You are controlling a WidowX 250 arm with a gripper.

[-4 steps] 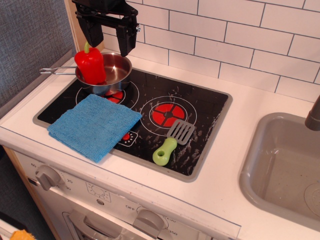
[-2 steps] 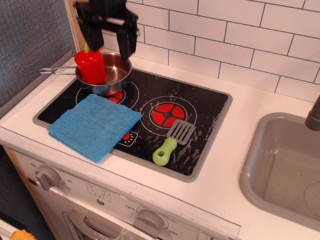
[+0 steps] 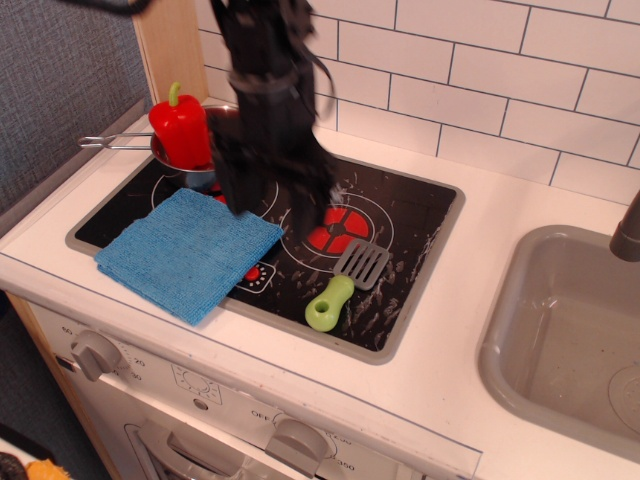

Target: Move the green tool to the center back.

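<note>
The robot's gripper needs to move the tool to the center back of the cooktop, so next it should grab the green tool by its lime handle (image 3: 331, 303).
The green tool (image 3: 329, 302) lies on the black cooktop (image 3: 405, 235) at its front right, with the lime handle toward the front and the grey slotted blade (image 3: 362, 262) toward the back right. My black gripper (image 3: 270, 208) hangs low over the middle of the cooktop, just left of and behind the tool, blurred by motion. Its jaws stand apart and hold nothing. It is not touching the tool.
A red pepper (image 3: 180, 130) stands in a steel pot (image 3: 170, 155) at the back left, partly hidden by my arm. A blue cloth (image 3: 188, 252) covers the front left of the cooktop. A grey sink (image 3: 520, 300) is at the right. A white tiled wall (image 3: 480, 90) runs behind.
My gripper has come down and to the right, from above the pot at the back left to low over the cooktop's middle. The tool, pepper and cloth have not moved.
</note>
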